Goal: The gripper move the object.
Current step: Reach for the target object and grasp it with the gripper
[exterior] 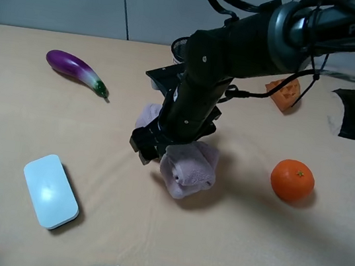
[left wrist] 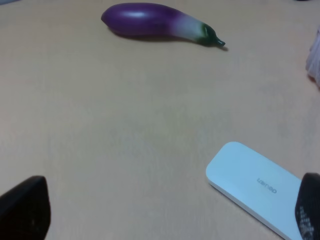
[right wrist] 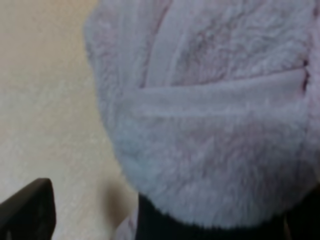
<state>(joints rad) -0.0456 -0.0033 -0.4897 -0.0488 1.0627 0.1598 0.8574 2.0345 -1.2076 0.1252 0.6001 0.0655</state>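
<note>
The robot's right gripper should close on the towel, as its fingers reach down on either side of the towel, low over the table, and closing now would hold it.
The mauve-pink towel lies on the beige table (exterior: 18, 122) near the middle, partly under my right arm. My right gripper (exterior: 165, 151) is down over it, reaching across from the right. In the right wrist view the towel (right wrist: 210, 125) fills the frame and sits between the jaws. One fingertip (right wrist: 25, 210) stands apart from it with table showing between, so the right gripper (right wrist: 165, 215) looks open. My left gripper (left wrist: 160, 210) is open and empty above the table; only a dark tip of it shows in the high view.
A glossy purple eggplant (exterior: 76, 70) lies at the back left and shows in the left wrist view (left wrist: 155, 21). A white flat device (exterior: 50, 191) lies front left and also shows there (left wrist: 255, 185). An orange (exterior: 292, 180), an orange block (exterior: 283, 94) and black tape (exterior: 351, 113) are on the right.
</note>
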